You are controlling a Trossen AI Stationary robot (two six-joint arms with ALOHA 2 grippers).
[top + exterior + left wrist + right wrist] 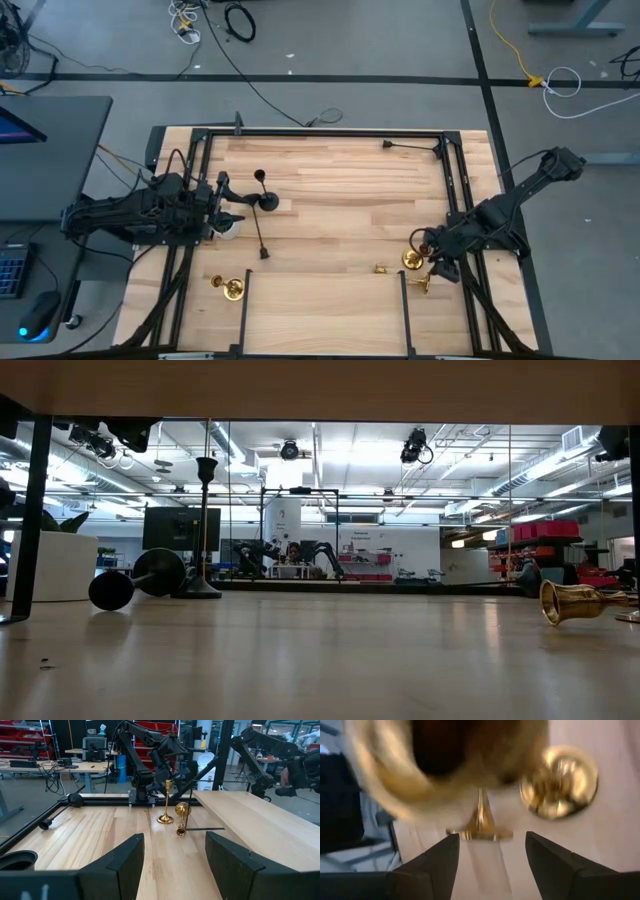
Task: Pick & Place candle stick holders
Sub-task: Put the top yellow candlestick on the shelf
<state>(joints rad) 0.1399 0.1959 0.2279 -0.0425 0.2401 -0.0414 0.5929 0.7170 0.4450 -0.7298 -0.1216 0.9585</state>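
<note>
I need to move my right gripper toward the candle stick holder's brass stem before I close it on the holder's stem. Bare wood shows between my right gripper's fingers, and they are short of the holder's stem.
Two brass candle stick holders are near the table's front right: one standing (382, 269) and one (421, 285) lying beside it. My right gripper (428, 256) hangs open just above them, tipped downward. In its wrist view a blurred brass cup (445, 765), a brass stem (480, 822) and a round base (560, 782) lie ahead of the gripper (492, 842). A further brass holder (231, 289) sits front left. Black holders (268, 200) (262, 240) (410, 148) lie farther back. My left gripper (226, 208) waits open at the left.
A small white pot (229, 229) stands just below my left gripper. A raised wooden panel (320, 315) in a black frame fills the front middle. Black frame rails (320, 131) run round the table. Bare wood lies in the table's centre.
</note>
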